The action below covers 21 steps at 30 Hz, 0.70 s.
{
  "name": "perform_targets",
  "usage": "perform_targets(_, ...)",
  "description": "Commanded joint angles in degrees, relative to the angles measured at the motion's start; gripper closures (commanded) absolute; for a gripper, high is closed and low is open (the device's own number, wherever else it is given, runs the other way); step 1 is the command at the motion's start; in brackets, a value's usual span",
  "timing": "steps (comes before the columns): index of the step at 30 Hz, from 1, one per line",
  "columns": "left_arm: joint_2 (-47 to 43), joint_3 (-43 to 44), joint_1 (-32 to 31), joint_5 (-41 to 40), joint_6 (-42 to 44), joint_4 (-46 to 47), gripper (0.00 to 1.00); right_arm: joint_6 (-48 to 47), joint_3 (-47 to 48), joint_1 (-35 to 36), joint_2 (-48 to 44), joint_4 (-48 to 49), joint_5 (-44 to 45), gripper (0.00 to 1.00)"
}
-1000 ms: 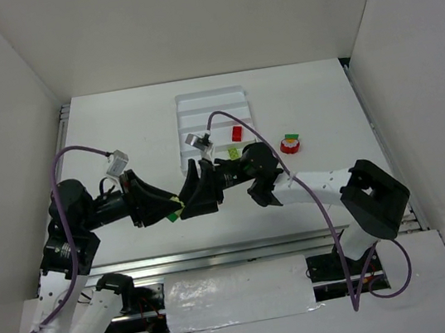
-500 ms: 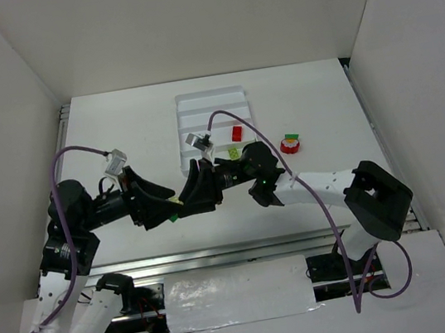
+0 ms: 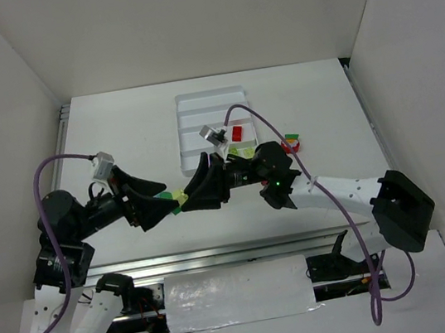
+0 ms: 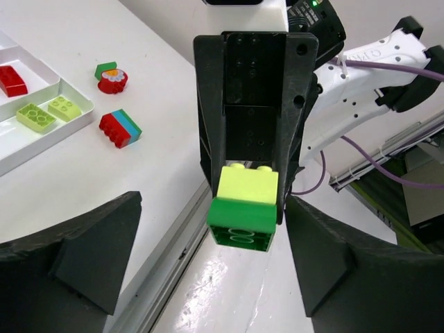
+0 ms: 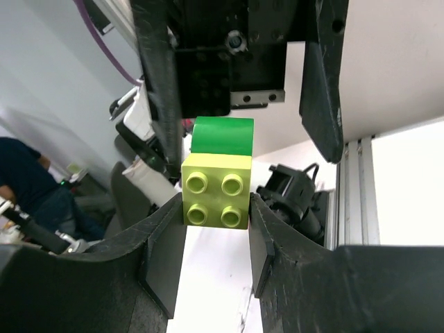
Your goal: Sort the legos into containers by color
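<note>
I should close my left gripper on the green lego now. My fingers are alongside the lego, so they would hold it.
A pale yellow-green lego (image 5: 215, 200) with a dark green lego (image 5: 222, 137) stuck to its far side hangs in the air near the table's front edge. My right gripper (image 5: 216, 208) is shut on the yellow-green one. The pair shows from the other side as the green lego (image 4: 243, 220) in front of the yellow-green lego (image 4: 248, 186). My left gripper (image 4: 215, 277) faces it, open, its fingers (image 4: 90, 257) wide on both sides and touching neither lego. From above, the stack (image 3: 173, 197) sits between both grippers. The white tray (image 3: 211, 101) holds a red lego (image 3: 237, 133) and two yellow-green legos (image 4: 36, 116).
On the table right of the tray lie a red-and-teal lego stack (image 4: 119, 128) and a round red piece with a green lego on it (image 3: 290, 143). The metal rail at the table's front edge (image 3: 244, 251) runs below the grippers.
My left gripper has opened, let go of the stack and drawn back to the left. The right gripper closed on the yellow-green lego and keeps the stack.
</note>
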Motion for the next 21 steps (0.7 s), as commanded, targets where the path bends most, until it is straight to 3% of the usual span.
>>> perform_targets(1, -0.37, 0.05, 0.09, 1.35, -2.19, 4.94, 0.06, -1.79, -0.82, 0.44, -3.08, 0.81, 3.74, 1.00)
perform_targets(9, -0.46, -1.62, 0.09, 4.25, -5.36, 10.83, 0.24, -1.53, -0.20, 0.44, -2.65, -0.15, 4.01, 1.00)
perform_targets(11, -0.20, -1.71, 0.09, 4.96, -5.62, 11.54, 0.42, -1.01, -0.11, 0.44, -2.21, 0.46, 4.00, 1.00)
perform_targets(12, -0.19, -1.71, 0.09, 5.31, -5.71, 12.06, 0.66, -0.92, -0.29, 0.44, -2.20, 0.64, 4.09, 1.00)
perform_targets(14, 0.33, -1.45, 0.09, 6.19, -5.71, 12.07, 0.85, -0.91, -0.46, 0.44, -2.29, 0.73, 4.53, 1.00)
perform_targets(15, 0.51, -1.36, 0.09, 6.36, -5.54, 11.90, 1.00, -1.18, -0.38, 0.44, -2.29, 0.38, 4.71, 1.00)
perform_targets(21, 1.04, 1.01, 0.18, 8.47, -1.59, 7.68, 1.00, -1.37, -2.21, -2.01, -3.87, 0.18, 4.18, 1.00)
